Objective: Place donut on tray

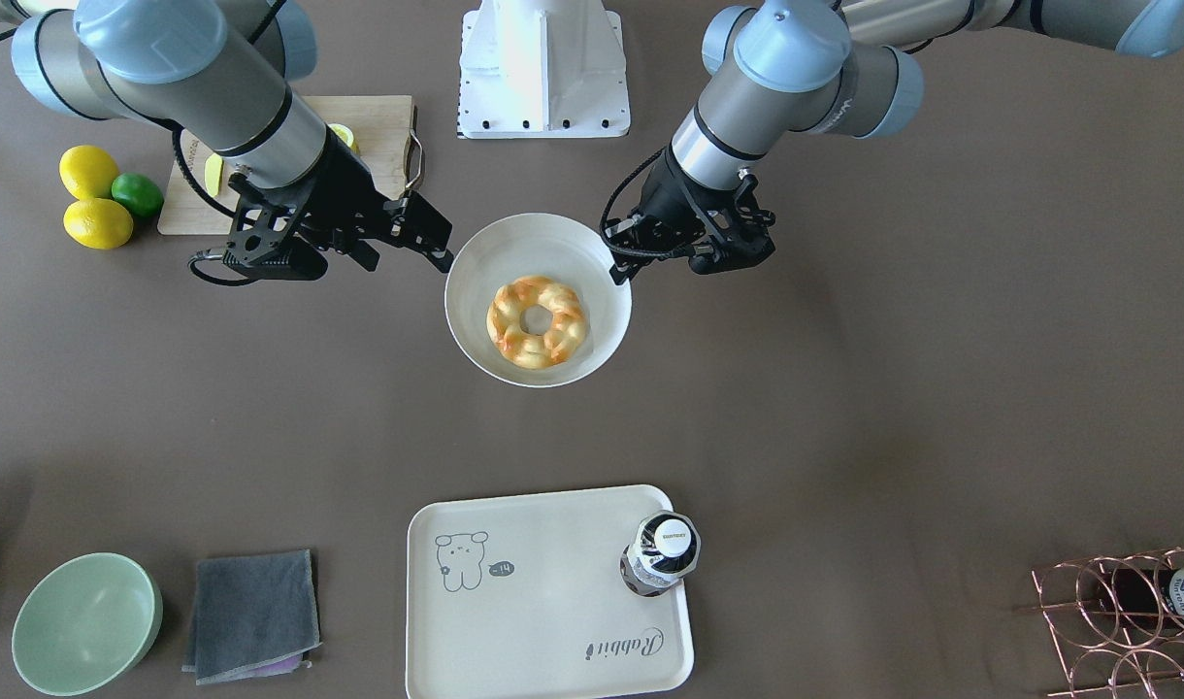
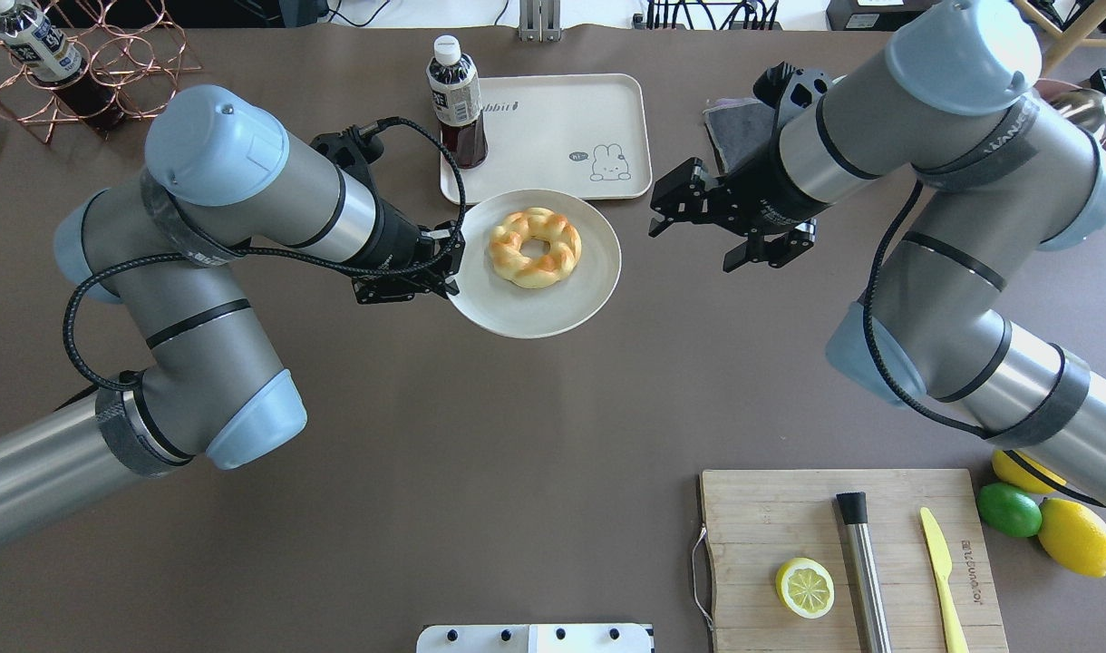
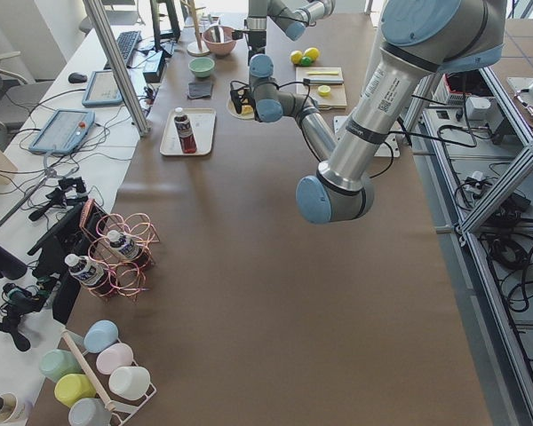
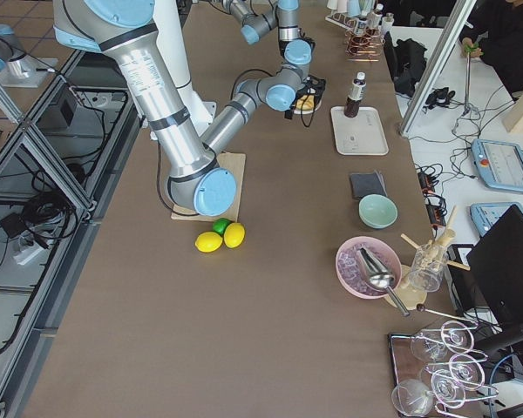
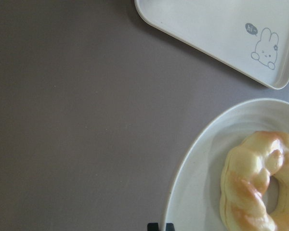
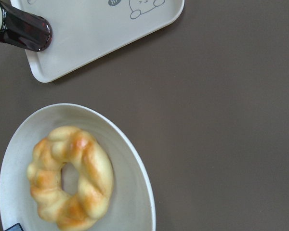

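The donut needs to go over to the tray (image 1: 553,621). My right gripper should next grab the bowl by its rim (image 1: 461,251) to bring the donut there.
The donut (image 1: 509,325) is a twisted golden ring with orange-brown patches, lying in a round white bowl (image 1: 592,291). It also shows in the overhead view (image 2: 512,249) and both wrist views (image 5: 245,187) (image 6: 94,168). My left gripper (image 1: 619,272) (image 2: 451,270) is shut on the bowl's rim and seems to hold the bowl above the table. My right gripper (image 1: 408,254) (image 2: 698,236) is open and empty, beside the bowl's opposite rim. The cream tray (image 1: 553,621) (image 2: 553,127) (image 5: 207,24) (image 6: 96,33) with the rabbit drawing lies beyond the bowl.
A dark drink bottle (image 1: 662,549) (image 2: 456,100) stands on one corner of the tray. A grey cloth (image 1: 252,612) and a green bowl (image 1: 85,621) lie beside the tray. A cutting board (image 2: 789,517) holds a lemon half, knife and steel rod; lemons and a lime (image 2: 1011,510) lie beside it. A copper bottle rack (image 2: 109,63) stands at the far left.
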Controlling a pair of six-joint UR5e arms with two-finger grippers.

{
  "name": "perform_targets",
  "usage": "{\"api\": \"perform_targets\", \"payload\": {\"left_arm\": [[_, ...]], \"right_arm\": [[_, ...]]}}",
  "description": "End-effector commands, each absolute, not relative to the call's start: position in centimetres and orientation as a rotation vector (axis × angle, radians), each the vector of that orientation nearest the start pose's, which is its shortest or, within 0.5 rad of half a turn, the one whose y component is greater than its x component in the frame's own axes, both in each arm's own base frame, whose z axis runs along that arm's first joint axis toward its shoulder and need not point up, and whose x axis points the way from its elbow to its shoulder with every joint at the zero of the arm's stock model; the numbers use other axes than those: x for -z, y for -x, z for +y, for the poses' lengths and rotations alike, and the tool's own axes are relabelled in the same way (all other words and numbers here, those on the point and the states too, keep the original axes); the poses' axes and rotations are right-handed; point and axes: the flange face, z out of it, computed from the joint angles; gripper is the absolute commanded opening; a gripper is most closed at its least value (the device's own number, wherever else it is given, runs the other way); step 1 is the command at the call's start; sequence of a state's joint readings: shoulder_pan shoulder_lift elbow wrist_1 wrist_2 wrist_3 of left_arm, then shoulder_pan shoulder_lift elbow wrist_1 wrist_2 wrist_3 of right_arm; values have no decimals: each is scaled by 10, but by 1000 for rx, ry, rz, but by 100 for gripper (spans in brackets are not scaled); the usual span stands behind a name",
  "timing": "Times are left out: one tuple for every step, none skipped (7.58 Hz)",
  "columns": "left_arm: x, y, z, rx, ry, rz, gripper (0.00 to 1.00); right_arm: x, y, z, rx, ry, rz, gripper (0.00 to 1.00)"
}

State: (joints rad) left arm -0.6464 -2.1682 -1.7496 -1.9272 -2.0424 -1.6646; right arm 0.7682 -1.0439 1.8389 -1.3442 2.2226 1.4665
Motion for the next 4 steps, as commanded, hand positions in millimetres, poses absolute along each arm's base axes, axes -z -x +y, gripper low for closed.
{"api": "perform_targets", "payload": {"left_arm": [[-174, -470, -443, 407, 119, 1204, 0], [-174, -477, -437, 413, 105, 1206, 0], [-174, -482, -432, 411, 99, 1204, 0], [-173, -480, -431, 409, 97, 1210, 0]], "right_arm": [[-196, 413, -458, -232, 160, -1117, 100], [-197, 415, -457, -231, 164, -1113, 100], [-200, 416, -457, -233, 168, -1108, 99], [-203, 418, -460, -238, 171, -1101, 86]]}}
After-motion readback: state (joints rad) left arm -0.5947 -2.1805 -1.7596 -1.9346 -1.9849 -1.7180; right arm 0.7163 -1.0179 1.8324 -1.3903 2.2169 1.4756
